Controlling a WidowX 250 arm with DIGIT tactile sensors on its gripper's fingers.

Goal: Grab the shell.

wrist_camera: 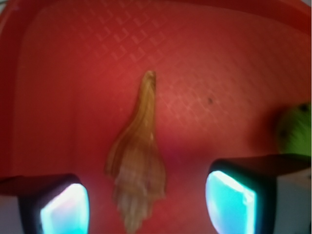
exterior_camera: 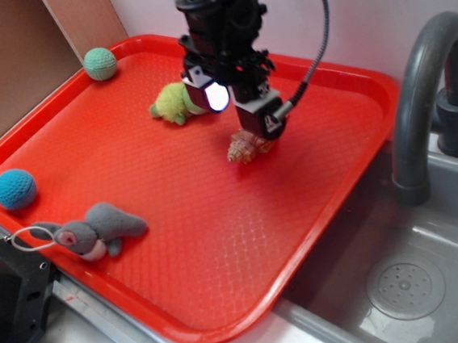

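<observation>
The gripper's fingers are above the shell's wide body [exterior_camera: 247, 145], with the red tray beneath them, so they would miss the shell if they closed now. The gripper needs to lower first and then close on it.
The tan-brown shell [exterior_camera: 245, 147] lies on the red tray [exterior_camera: 180, 249], right of the green plush turtle [exterior_camera: 175, 102]. My gripper [exterior_camera: 237, 130] hangs low directly over the shell and hides part of it. In the wrist view the shell [wrist_camera: 139, 165] lies lengthwise between my two fingertips [wrist_camera: 63, 207], its thin point aimed away from me. My gripper [wrist_camera: 146, 204] is open, the jaws standing on either side of the shell's wide body with gaps on both sides. A bit of the green turtle [wrist_camera: 295, 129] shows at the right edge.
On the tray lie a green ball [exterior_camera: 100, 63] at the back left, a blue ball [exterior_camera: 15, 189] at the left edge and a grey plush rabbit [exterior_camera: 92, 229] near the front. A sink [exterior_camera: 402, 284] with a grey faucet [exterior_camera: 423, 80] is at the right.
</observation>
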